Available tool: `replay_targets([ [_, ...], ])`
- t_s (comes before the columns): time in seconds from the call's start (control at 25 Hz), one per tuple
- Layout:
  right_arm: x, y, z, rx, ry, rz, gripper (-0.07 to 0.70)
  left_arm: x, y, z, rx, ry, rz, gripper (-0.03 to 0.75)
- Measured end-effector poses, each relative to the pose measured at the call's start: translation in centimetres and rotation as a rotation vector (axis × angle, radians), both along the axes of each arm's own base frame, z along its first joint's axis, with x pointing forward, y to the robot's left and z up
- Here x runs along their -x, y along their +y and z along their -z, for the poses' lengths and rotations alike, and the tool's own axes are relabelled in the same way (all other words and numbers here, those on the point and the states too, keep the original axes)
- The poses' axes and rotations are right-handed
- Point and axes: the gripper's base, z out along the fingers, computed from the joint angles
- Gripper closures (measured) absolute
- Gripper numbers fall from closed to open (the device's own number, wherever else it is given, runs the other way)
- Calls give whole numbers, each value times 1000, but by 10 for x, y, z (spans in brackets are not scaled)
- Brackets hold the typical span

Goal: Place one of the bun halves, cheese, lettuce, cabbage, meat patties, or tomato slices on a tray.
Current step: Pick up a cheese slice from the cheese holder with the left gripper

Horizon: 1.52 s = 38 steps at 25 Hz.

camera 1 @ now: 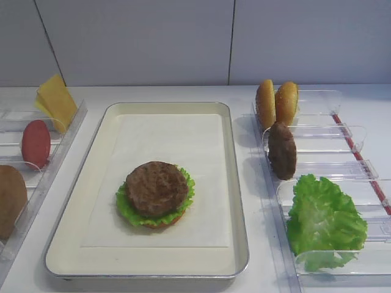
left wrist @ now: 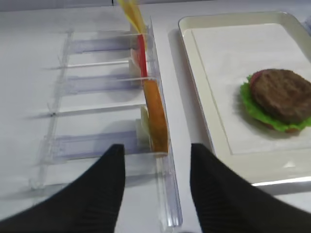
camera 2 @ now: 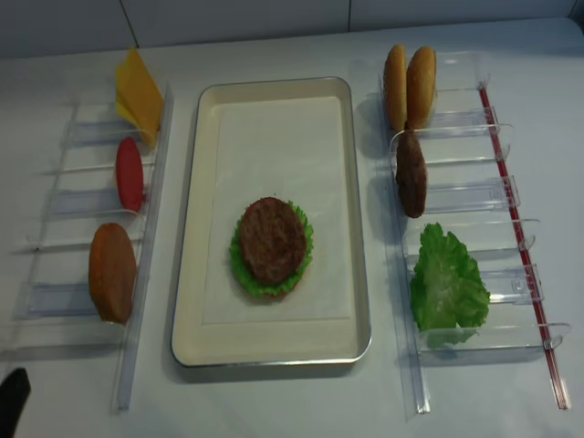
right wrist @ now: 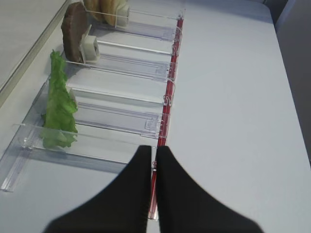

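Note:
The clear rack's bars close in around the bottom of the cheese slice, so I will next grab the slice by its free upper edge (camera 2: 130, 62) with my left gripper.
On the tray (camera 1: 171, 134) sits a stack: a meat patty (camera 1: 157, 186) on lettuce (camera 1: 125, 207) over a reddish base. The left rack holds the cheese (camera 2: 139, 91), a tomato slice (camera 2: 129, 173) and a bun half (camera 2: 112, 272), all on edge. In the right rack stand two bun halves (camera 2: 409, 84), a meat patty (camera 2: 411, 173) and lettuce (camera 2: 445, 283). My left gripper (left wrist: 156, 153) is open and empty, just short of the left bun half (left wrist: 156, 116). My right gripper (right wrist: 154, 148) is shut with nothing in it, near the right rack's front end. Cabbage is out of view.
The clear left rack (left wrist: 97, 143) runs beside the tray's left rim, and the clear right rack (right wrist: 121, 116) has a red strip (right wrist: 167, 97) along its outer edge. Bare white table (right wrist: 233, 121) lies right of that strip. A wall stands behind.

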Motion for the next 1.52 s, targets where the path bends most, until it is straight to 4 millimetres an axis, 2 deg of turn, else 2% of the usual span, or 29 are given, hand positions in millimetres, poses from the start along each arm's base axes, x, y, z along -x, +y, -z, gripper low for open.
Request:
replay_targets([
  [0.24,0,0,0,0,0,0,85,-44,-3,-33,1,35,-3,405],
  [0.48,0,0,0,0,0,0,85,-104,-6,-59,-1,155,-7,406],
  [0.64,0,0,0,0,0,0,85,-146,-9,-66,-6,239,-7,406],
  [1.0,0,0,0,0,0,0,85,-240,-12,-67,-55,370,24,407],
  [1.2,0,0,0,0,0,0,85,-284,1,-61,-15,394,29,407],
  [1.36,0,0,0,0,0,0,85,-313,7,-49,14,386,77,407],
  [1.52,0,0,0,0,0,0,85,-336,7,-27,16,391,108,407],
])
